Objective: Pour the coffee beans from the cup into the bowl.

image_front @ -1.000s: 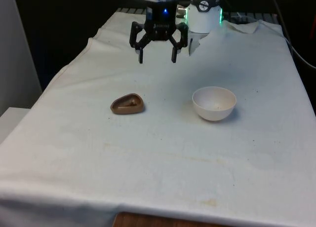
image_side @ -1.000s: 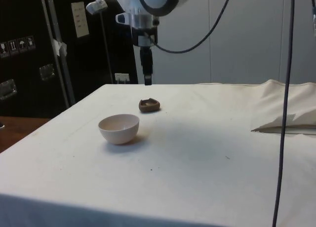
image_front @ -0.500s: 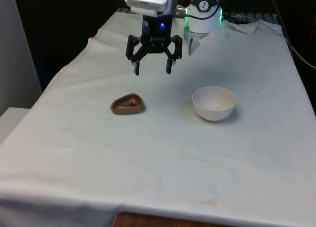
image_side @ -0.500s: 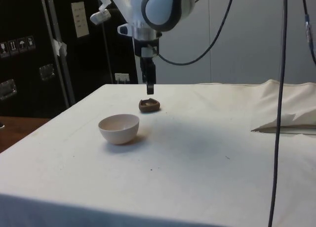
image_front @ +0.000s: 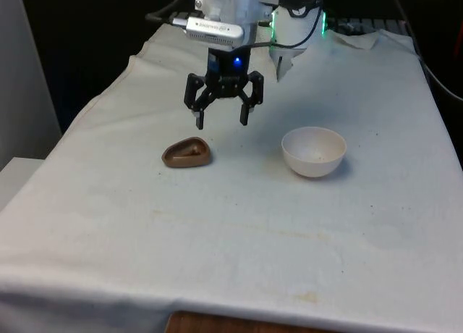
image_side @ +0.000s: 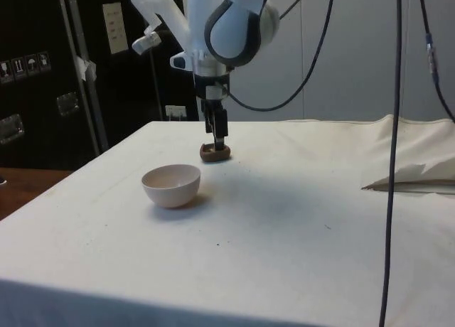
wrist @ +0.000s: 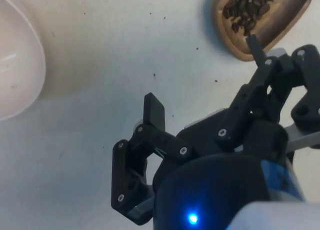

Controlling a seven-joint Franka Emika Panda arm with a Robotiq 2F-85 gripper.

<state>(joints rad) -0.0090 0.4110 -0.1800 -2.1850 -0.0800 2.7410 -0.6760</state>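
The cup has loose coffee beans in it, so the robot's gripper should next grab its rim (image_front: 189, 165) and keep the cup level.
A small brown cup (image_front: 187, 153) with coffee beans (wrist: 247, 10) in it rests on the white cloth at the front view's left of centre. The white bowl (image_front: 313, 151) stands to its right in that view, apart from it. My gripper (image_front: 221, 122) hangs open above the cloth, just behind the cup and a little toward the bowl, holding nothing. From the side, the gripper (image_side: 220, 139) hovers right over the cup (image_side: 215, 153), with the bowl (image_side: 171, 185) nearer the camera. One fingertip (wrist: 254, 47) lies at the cup's rim (wrist: 245, 54) in the wrist view.
The white cloth (image_front: 239, 232) covers the whole table. A fold of bunched cloth (image_side: 412, 174) lies at the side view's right. Black cables (image_side: 394, 128) hang down on that side.
The gripper has come down almost straight to above the cloth just behind the cup, staying open. Cup and bowl have not moved.
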